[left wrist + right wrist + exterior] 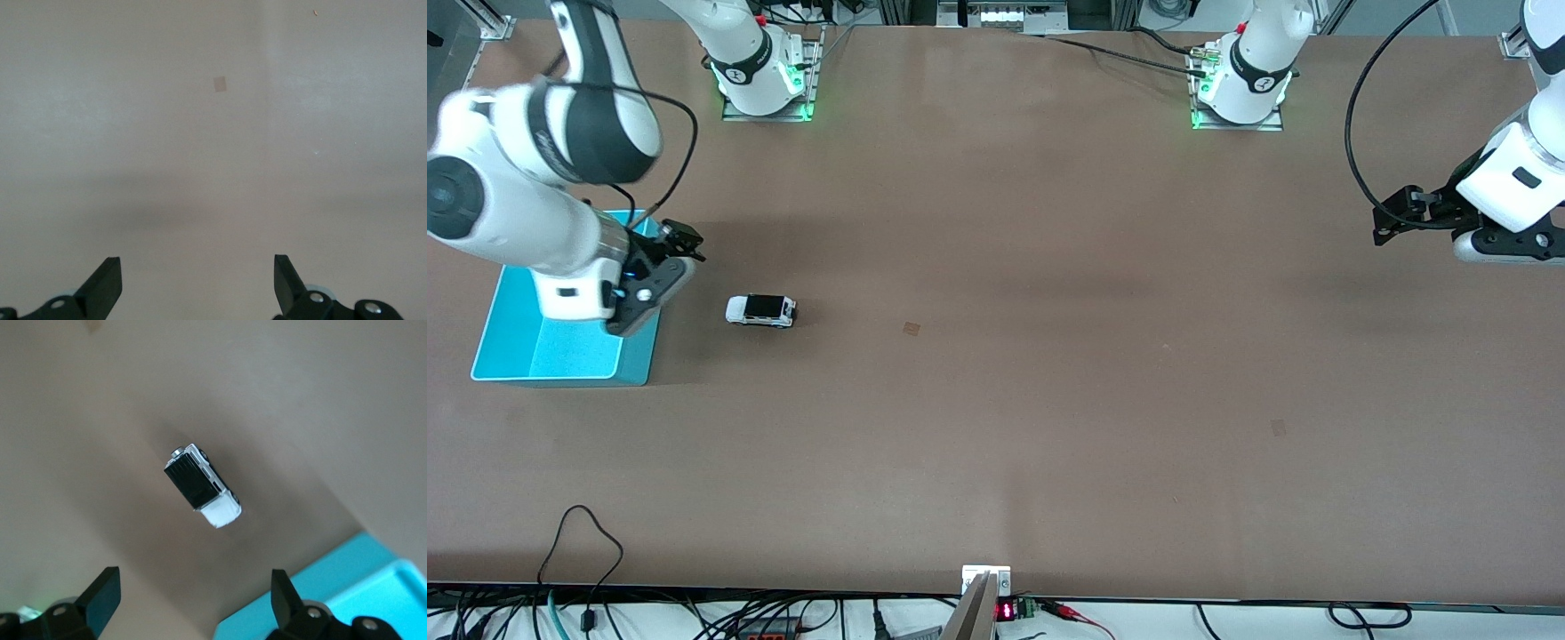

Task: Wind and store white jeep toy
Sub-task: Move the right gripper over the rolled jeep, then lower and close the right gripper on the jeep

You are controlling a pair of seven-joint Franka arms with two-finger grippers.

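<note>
The right gripper needs to put the white jeep toy (761,310) away in the cyan bin (574,351), so it should grab the toy by its long sides next.
The white jeep toy (761,310) stands on its wheels on the brown table, a short way from the cyan bin (574,351) toward the left arm's end. My right gripper (685,244) hangs open and empty over the bin's edge closest to the jeep. In the right wrist view the jeep (202,487) shows its black roof ahead of the spread fingers of the right gripper (193,600), with a corner of the bin (347,587) beside them. My left gripper (1392,216) waits open and empty over the table at its own end; around the left gripper (198,283) its wrist view shows only bare table.
Small tape marks sit on the table: tape mark (911,328) near the middle and another tape mark (1279,428) toward the left arm's end. Cables (587,542) trail along the table's edge nearest the front camera. The arm bases (765,84) stand along the farthest edge.
</note>
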